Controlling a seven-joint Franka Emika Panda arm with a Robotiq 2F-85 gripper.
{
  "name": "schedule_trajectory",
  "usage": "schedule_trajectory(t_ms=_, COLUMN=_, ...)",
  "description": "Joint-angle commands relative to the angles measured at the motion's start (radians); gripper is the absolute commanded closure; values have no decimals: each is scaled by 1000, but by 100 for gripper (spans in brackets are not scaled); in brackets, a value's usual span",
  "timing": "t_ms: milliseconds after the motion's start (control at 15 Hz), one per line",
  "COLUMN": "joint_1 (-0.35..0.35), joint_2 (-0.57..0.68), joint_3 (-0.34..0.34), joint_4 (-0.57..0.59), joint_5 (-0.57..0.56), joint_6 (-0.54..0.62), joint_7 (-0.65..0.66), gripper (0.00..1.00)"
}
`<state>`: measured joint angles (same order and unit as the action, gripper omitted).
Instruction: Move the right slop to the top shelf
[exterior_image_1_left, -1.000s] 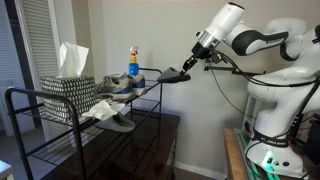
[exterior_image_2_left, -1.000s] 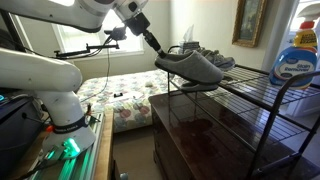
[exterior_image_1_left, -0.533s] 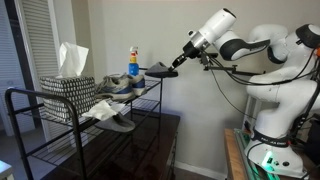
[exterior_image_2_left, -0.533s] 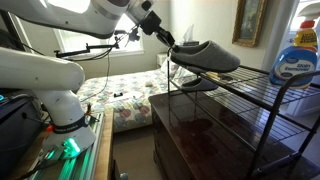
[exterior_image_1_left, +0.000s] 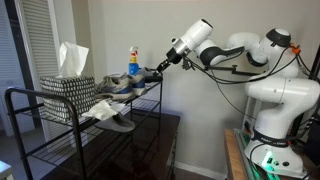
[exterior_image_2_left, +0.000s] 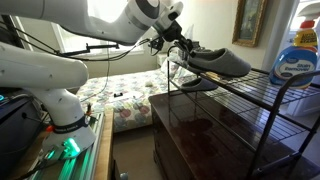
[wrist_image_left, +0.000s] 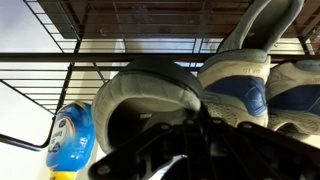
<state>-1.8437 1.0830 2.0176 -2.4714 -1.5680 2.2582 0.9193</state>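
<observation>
My gripper needs to lower the slop before letting it go, because the slop's heel hangs in my fingers above the top shelf's wire grid (wrist_image_left: 48, 84).
My gripper (exterior_image_1_left: 165, 65) is shut on the heel of the right slop (exterior_image_2_left: 218, 61), a flat grey slip-on. I hold it just over the near end of the top shelf (exterior_image_2_left: 265, 98), the black wire-grid tier. In the wrist view the slop (wrist_image_left: 145, 92) fills the middle, with my dark fingers (wrist_image_left: 190, 135) clamped on its rim. Its grey mate (exterior_image_1_left: 118, 122) lies on the lower tier. The slop shows small in an exterior view (exterior_image_1_left: 150, 73) beside the sneakers.
Grey-and-blue sneakers (wrist_image_left: 250, 80) sit on the top shelf next to the slop. A blue spray bottle (exterior_image_1_left: 132, 61) and a patterned tissue box (exterior_image_1_left: 68, 86) stand further along. A dark wooden cabinet (exterior_image_2_left: 200, 135) is below the rack.
My gripper has carried the slop along from beyond the rack's end to over the top shelf, close to the sneakers.
</observation>
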Motion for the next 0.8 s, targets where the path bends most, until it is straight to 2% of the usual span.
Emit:
schedule_trajectory(t_ms=0, joint_1=64, joint_2=-41, joint_3=-43, joint_4=64, joint_5=-81, joint_6=14, joint_7=37, gripper=99)
schedule_trajectory(t_ms=333, joint_1=126, joint_2=-88, joint_3=-61, joint_4=77, joint_5=-166, joint_6=-35, joint_7=38, gripper=99)
schedule_trajectory(t_ms=733, joint_1=212, joint_2=-159, joint_3=-139, joint_4=85, joint_5=-210, joint_6=-126, joint_7=25, gripper=99)
